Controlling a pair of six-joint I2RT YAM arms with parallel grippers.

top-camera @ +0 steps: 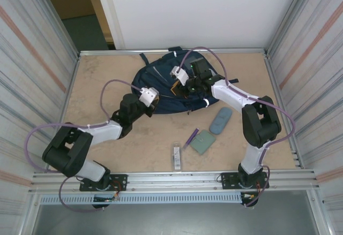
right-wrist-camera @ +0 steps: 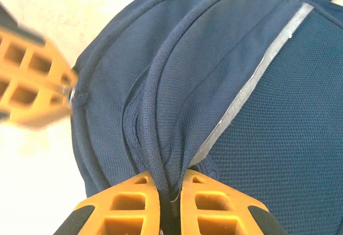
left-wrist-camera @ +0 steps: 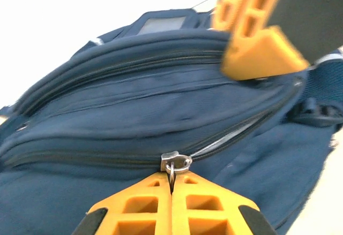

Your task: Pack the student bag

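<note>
The zipper pull would end short if I opened now, so my left gripper stays closed on the zipper pull for now. It should first move about 7 cm to the left, away from my right gripper, before it opens.
The student bag, navy with a pale stripe, lies at the back middle of the table. My left gripper is at the bag's near left side. In the left wrist view it is shut on the metal ring of a zipper pull, and the zipper to its right is parted. My right gripper sits on the middle of the bag. It is shut on a pinched fold of the bag's fabric beside the grey stripe. The two grippers are close together.
On the table near and right of the bag lie a grey-blue case, a teal-grey book, a purple pen and a small white flat piece. Ribbed metal walls close in both sides.
</note>
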